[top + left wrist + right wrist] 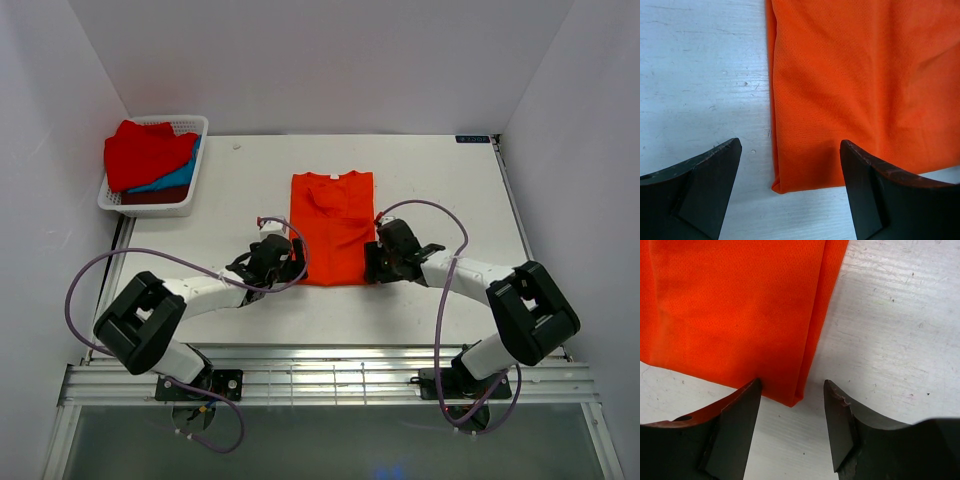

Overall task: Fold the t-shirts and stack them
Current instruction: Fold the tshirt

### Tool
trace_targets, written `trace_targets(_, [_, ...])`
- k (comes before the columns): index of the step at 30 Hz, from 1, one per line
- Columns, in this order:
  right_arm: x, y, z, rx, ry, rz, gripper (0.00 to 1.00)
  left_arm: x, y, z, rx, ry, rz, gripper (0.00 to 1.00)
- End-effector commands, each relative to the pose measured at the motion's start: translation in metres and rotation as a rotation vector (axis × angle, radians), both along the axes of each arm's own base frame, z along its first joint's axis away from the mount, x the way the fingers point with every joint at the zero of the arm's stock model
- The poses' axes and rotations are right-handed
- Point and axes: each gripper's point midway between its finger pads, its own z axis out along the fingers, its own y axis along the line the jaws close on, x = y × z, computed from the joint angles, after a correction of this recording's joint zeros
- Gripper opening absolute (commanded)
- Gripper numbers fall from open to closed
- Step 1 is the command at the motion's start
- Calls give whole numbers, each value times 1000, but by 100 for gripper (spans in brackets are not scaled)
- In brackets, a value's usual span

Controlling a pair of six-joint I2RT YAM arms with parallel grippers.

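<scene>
I should next take hold of the orange-red t-shirt by its near corner (pixel 302 281) with my left gripper, to fold the t-shirt's near edge over toward the collar (pixel 334 177).
The bright orange-red t-shirt (pixel 331 226) lies flat on the white table, folded into a long rectangle, collar at the far end. My left gripper (pixel 289 262) is open at its near left corner; in the left wrist view the corner (pixel 782 186) lies between the fingers (pixel 710 175), untouched. My right gripper (pixel 370 262) is open at the near right corner; in the right wrist view that corner (pixel 795 399) sits between the fingers (pixel 840 415). The other t-shirts, red (pixel 145 152), blue (pixel 175 178) and dark maroon (pixel 150 198), lie stacked in the basket.
A white lattice basket (pixel 190 205) stands at the table's far left corner. White walls close in the back and both sides. The table's near edge meets a metal rail (pixel 330 385) by the arm bases.
</scene>
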Motion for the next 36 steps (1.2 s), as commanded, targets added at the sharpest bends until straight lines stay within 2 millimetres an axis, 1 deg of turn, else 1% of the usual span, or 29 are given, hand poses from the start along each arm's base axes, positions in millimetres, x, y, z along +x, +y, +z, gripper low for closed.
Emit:
trace_targets(1, [6,11,2,37,-23,6,58,0,-1,-2,-25,11,14,90])
trace_targets(5, [10,15,1,43,-20,13,54,-2,-1,-5,-27,23,20,87])
trace_targets(6, [10,17,0,46,-18,17,54,-3,-1,-5,-33,26,20,84])
trace_targets(10, [11,19,-2,46,-13,20,53,-6,-1,-10,-34,42,20,79])
trace_targets(13, [9,19,-5,42,-6,21,52,-9,-1,-16,-31,59,15,73])
trace_targets(16, [6,18,-7,31,4,20,47,-11,-4,-20,-40,73,1,62])
trace_targets(17, [6,18,-7,29,2,19,43,-12,-4,-22,-40,81,-5,58])
trace_targets(18, [5,18,-7,25,3,21,41,-13,-5,-24,-40,85,-8,51])
trace_targets(20, [3,17,-7,16,2,20,33,-15,-8,-27,-49,98,-23,43])
trace_targets(21, [2,16,-7,13,2,18,30,-16,-9,-28,-51,102,-30,34])
trace_targets(22, [1,16,-8,9,3,19,23,-18,-10,-30,-59,104,-38,29])
trace_targets(23, [0,16,-8,6,4,18,19,-20,-12,-32,-66,113,-50,24])
trace_targets(24, [-3,16,-10,5,11,21,16,-21,-12,-33,-68,117,-53,14])
trace_targets(25, [-5,16,-10,2,13,22,10,-23,-12,-35,-67,121,-53,8])
trace_targets(26, [-9,16,-11,-4,19,26,8,-26,-9,-38,-58,128,-52,4])
trace_targets(27, [-13,15,-13,-10,26,22,8,-27,-7,-35,-61,116,-46,0])
trace_targets(28, [-17,16,-14,-22,22,27,8,-30,-4,-35,-54,111,-41,0])
trace_targets(29, [-20,16,-12,-26,15,30,8,-38,3,-39,-39,116,-34,0])
trace_targets(30, [-26,14,-14,-40,24,29,8,-40,4,-30,-44,82,-28,0])
trace_targets(31, [-34,14,-15,-60,20,28,8,-45,7,-29,-43,85,-21,0])
trace_targets(32, [-38,15,-10,-56,8,29,8,-57,11,-33,-33,93,-32,0])
trace_targets(33, [-44,16,-10,-61,9,30,8,-61,14,-31,-31,84,-24,0])
trace_targets(34, [-58,14,-13,-83,20,31,8,-67,14,-22,-53,70,-20,0])
trace_targets(35, [-63,15,-7,-73,9,30,8,-77,10,-20,-59,71,-39,0])
trace_targets(36, [-70,15,-6,-75,10,28,8,-86,16,-23,-42,80,-34,0])
